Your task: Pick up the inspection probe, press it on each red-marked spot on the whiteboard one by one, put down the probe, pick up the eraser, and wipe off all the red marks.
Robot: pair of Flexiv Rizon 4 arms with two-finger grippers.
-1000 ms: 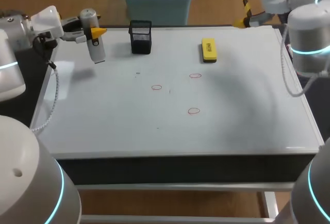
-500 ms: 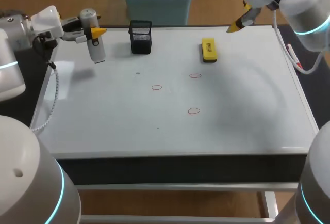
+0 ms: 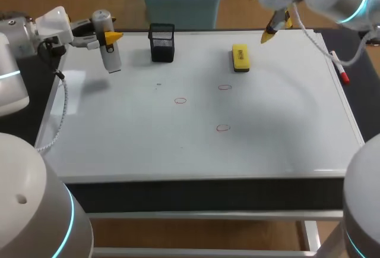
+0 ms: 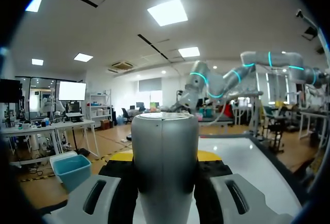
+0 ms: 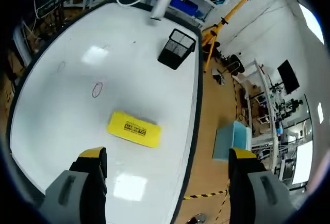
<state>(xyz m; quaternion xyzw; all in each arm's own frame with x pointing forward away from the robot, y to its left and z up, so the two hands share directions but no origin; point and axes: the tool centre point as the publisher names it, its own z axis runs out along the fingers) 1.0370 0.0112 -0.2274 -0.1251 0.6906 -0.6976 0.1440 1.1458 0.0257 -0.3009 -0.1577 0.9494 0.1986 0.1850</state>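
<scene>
The yellow eraser's felt bottom has to stay free to wipe off the red marks, so my right gripper needs to pick up the eraser by its long sides next.
The silver cylindrical probe (image 3: 110,53) hangs upright over the whiteboard's (image 3: 119,133) far left corner, with my left gripper (image 3: 107,34) shut on it. In the left wrist view the probe (image 4: 165,172) fills the space between the fingers. The yellow eraser (image 3: 240,57) lies flat at the far middle-right. Three red circles (image 3: 180,100), (image 3: 224,87), (image 3: 222,128) mark the board. My right gripper (image 3: 274,27) hovers open above the far edge, right of the eraser. From its wrist view the eraser (image 5: 134,129) lies just ahead of the wide-open gripper (image 5: 167,157).
A black mesh pen holder (image 3: 161,42) stands at the far edge between the probe and the eraser; it shows as well in the right wrist view (image 5: 176,48). A red marker pen (image 3: 341,71) lies on the dark strip along the board's right edge.
My right arm has swung in from the far right, bringing its open gripper leftward over the board's far edge near the eraser. The left arm and probe have stayed still.
</scene>
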